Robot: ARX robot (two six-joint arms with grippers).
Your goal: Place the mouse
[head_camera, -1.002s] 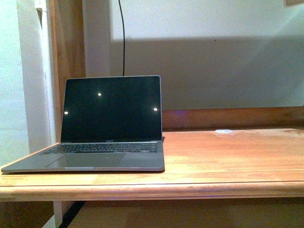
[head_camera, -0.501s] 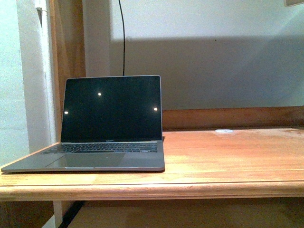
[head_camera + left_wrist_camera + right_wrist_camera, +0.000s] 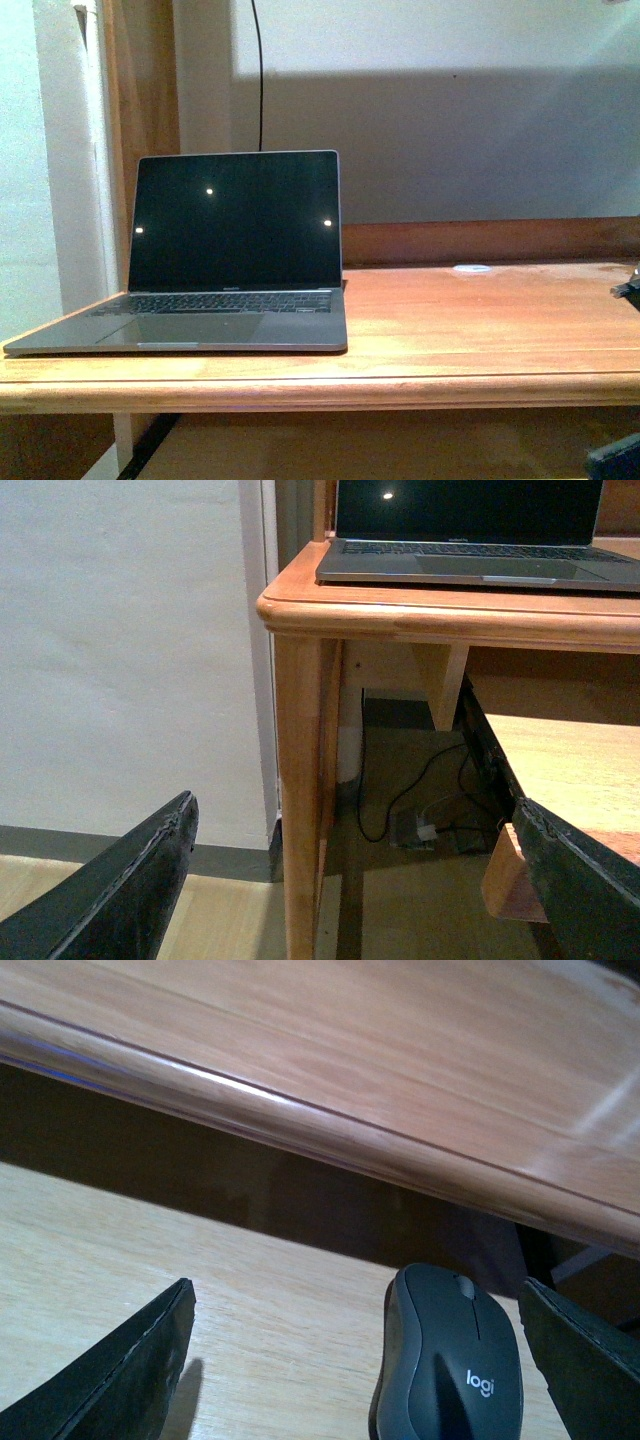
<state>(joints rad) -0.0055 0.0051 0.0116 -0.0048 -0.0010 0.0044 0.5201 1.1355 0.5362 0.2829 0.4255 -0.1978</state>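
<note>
The mouse (image 3: 450, 1360) needs to go up on the desk, so my right gripper needs to grab it by its long curved sides next.
The mouse (image 3: 450, 1360), dark grey and domed with a scroll wheel and a "logi" mark, lies in an open, pale wooden drawer (image 3: 200, 1280) under the desk's rounded front edge (image 3: 300, 1120). My right gripper (image 3: 355, 1290) is open above it. The mouse sits nearer one finger (image 3: 585, 1360) and touches neither; the other finger (image 3: 130, 1370) is well clear. My left gripper (image 3: 355, 802) is open and empty, low beside the desk leg (image 3: 300, 780). The mouse does not show in the front view.
An open grey laptop (image 3: 230, 250) with a dark screen stands on the left of the wooden desk (image 3: 480, 330). A small flat white disc (image 3: 472, 268) lies at the back. Dark arm parts (image 3: 628, 288) show at the right edge. Cables (image 3: 420, 820) lie on the floor under the desk.
The front view has shifted slightly, so the laptop sits a little higher in the picture. Dark arm parts have come in at its right edge.
</note>
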